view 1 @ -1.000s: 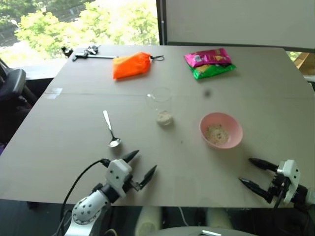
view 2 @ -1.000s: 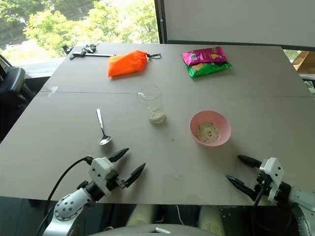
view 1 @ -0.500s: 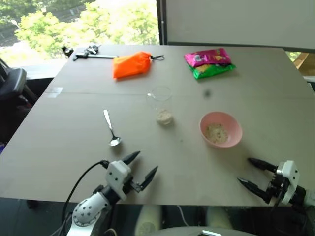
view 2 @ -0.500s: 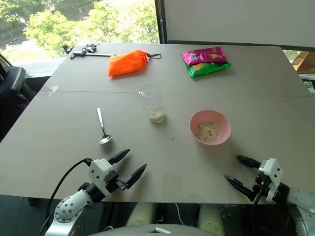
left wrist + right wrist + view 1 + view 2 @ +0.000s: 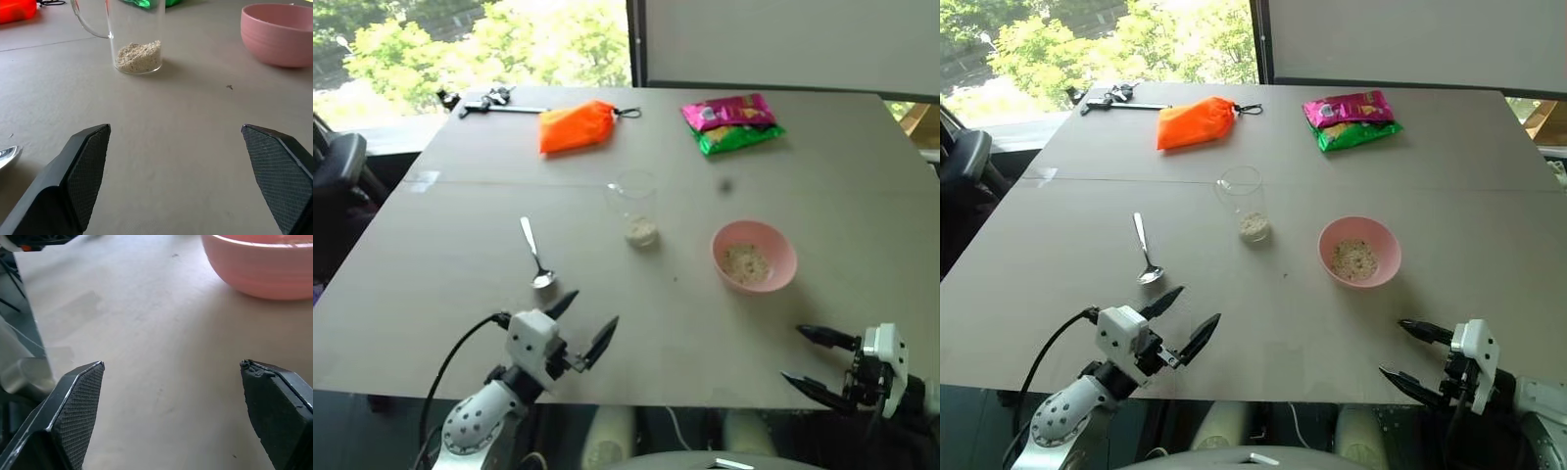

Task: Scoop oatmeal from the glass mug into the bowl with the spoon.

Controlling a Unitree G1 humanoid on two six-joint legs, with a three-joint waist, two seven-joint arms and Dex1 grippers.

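My left gripper should next take the spoon by its neck, because there is loose oatmeal in the mug's bottom to scoop out and the spoon still lies on the table.
A clear glass mug (image 5: 633, 206) stands mid-table with pale oatmeal (image 5: 139, 55) in its bottom. Right of it sits the pink bowl (image 5: 754, 258), holding a little oatmeal (image 5: 744, 262). The silver spoon (image 5: 535, 256) lies flat to the mug's left, its small bowl toward the near edge. My left gripper (image 5: 584, 321) is open over the near table edge, just short of the spoon's bowl, holding nothing. My right gripper (image 5: 807, 355) is open and empty at the near right edge, in front of the pink bowl (image 5: 264, 264).
An orange pouch (image 5: 575, 127) and pink and green snack packets (image 5: 731, 123) lie at the back of the grey table (image 5: 460, 255). A dark tool (image 5: 489, 103) rests at the far left corner. A chair (image 5: 337, 166) stands beyond the left edge.
Both grippers have risen a little above the near table edge, and the right one has drawn slightly inward. Spoon, mug and bowl have not moved.
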